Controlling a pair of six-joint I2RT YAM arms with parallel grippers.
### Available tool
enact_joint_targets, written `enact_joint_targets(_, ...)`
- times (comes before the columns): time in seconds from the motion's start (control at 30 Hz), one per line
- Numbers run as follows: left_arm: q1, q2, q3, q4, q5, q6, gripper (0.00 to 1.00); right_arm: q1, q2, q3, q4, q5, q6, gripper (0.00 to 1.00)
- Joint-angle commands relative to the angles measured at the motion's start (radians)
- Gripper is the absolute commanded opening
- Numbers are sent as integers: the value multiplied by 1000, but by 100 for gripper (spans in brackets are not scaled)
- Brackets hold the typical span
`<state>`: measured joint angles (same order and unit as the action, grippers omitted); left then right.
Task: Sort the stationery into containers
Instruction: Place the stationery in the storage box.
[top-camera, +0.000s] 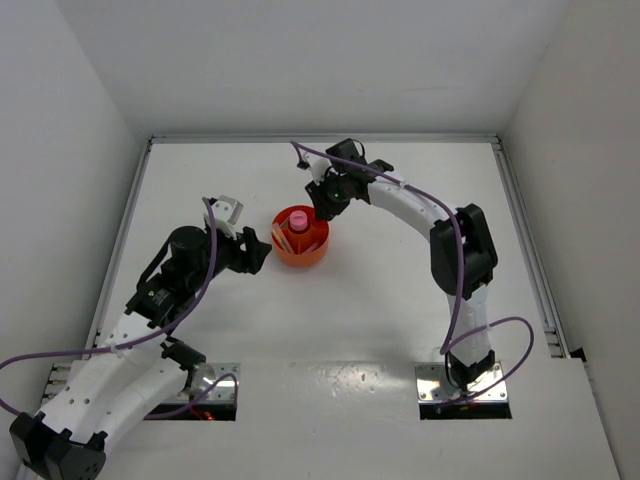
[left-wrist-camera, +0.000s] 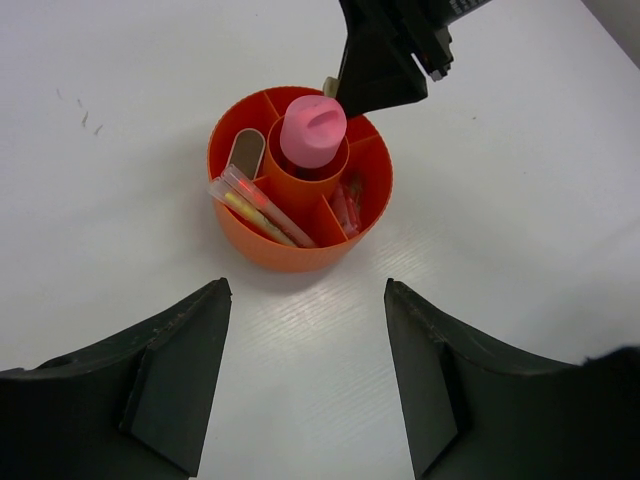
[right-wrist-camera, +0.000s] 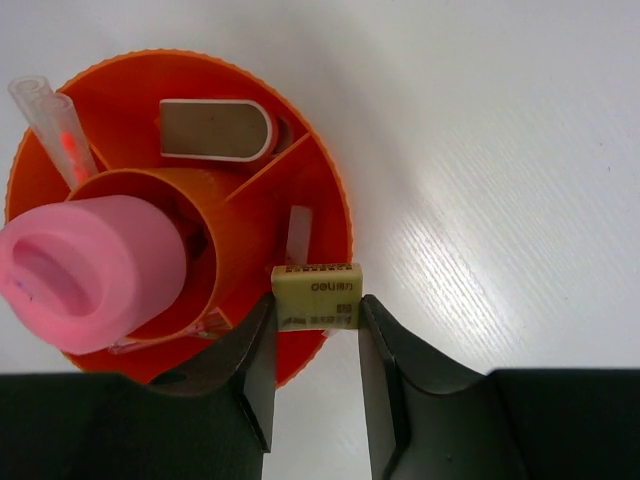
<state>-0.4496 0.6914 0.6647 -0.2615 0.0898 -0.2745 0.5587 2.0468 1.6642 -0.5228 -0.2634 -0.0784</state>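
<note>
The small beige block (right-wrist-camera: 316, 297) is mostly inside the tub's rim, so it is time for my right gripper to let go of the block now.
The orange tub (top-camera: 300, 243) stands mid-table, also in the left wrist view (left-wrist-camera: 300, 255) and right wrist view (right-wrist-camera: 335, 200). A pink capsule (right-wrist-camera: 85, 270) stands in its central cup (left-wrist-camera: 312, 128). Pastel sticks (left-wrist-camera: 262, 208) and a tan stick (right-wrist-camera: 215, 130) lie in side compartments. My right gripper (right-wrist-camera: 316, 320) is shut on a small beige block (right-wrist-camera: 316, 297), holding it over the tub's rim above a compartment with a white piece (right-wrist-camera: 299, 235). My left gripper (left-wrist-camera: 305, 300) is open and empty, just short of the tub on its left (top-camera: 258, 252).
White walls and raised table edges surround the table (top-camera: 400, 290). The right arm (top-camera: 420, 210) arches over the back right of the table. Purple cables (top-camera: 480, 345) hang near both arms.
</note>
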Motion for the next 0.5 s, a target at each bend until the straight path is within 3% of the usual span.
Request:
enact_joint_targets(0.0,8,-12,29,13,11,-2,69,9,29,54,26,3,3,21)
enact_joint_targets(0.3,8,-12,29,13,11,-2,69,9,49,75,17,-7,3,43)
enact_joint_targets(0.47,8,-3,29,13,11,-2,69,9,39,75,17,-7,3,47)
